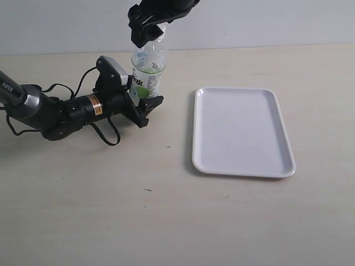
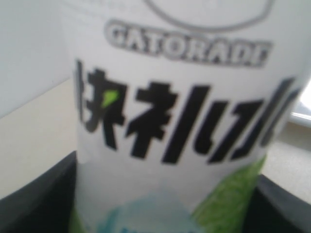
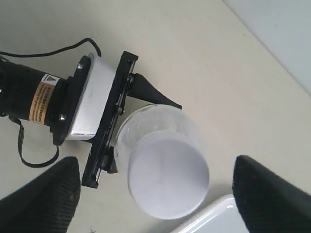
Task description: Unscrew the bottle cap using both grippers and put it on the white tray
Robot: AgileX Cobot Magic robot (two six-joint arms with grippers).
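I will next grab the bottle cap with my right gripper by its round rim (image 3: 203,175) to unscrew it. Then I will put the cap on the white tray.
The bottle (image 1: 148,69) stands upright on the table, its white-and-green label facing the camera. My left gripper (image 1: 143,104) comes in from the side and is shut on the bottle's lower body. The label (image 2: 170,121) fills the left wrist view, with a black finger (image 2: 34,204) pressed against each side. The right gripper (image 1: 148,30) hangs over the bottle's top and hides the cap in the exterior view. From above, the white bottle cap (image 3: 167,179) sits on the neck between the open right gripper (image 3: 158,196), whose fingers (image 3: 41,199) stand clear of it. The white tray (image 1: 242,132) lies to the right, with nothing on it.
The left arm (image 1: 50,108) and its looping cables (image 1: 105,133) lie low across the table's left side. A corner of the tray (image 3: 214,221) reaches close to the bottle's base. A pale wall (image 1: 266,22) runs behind the table.
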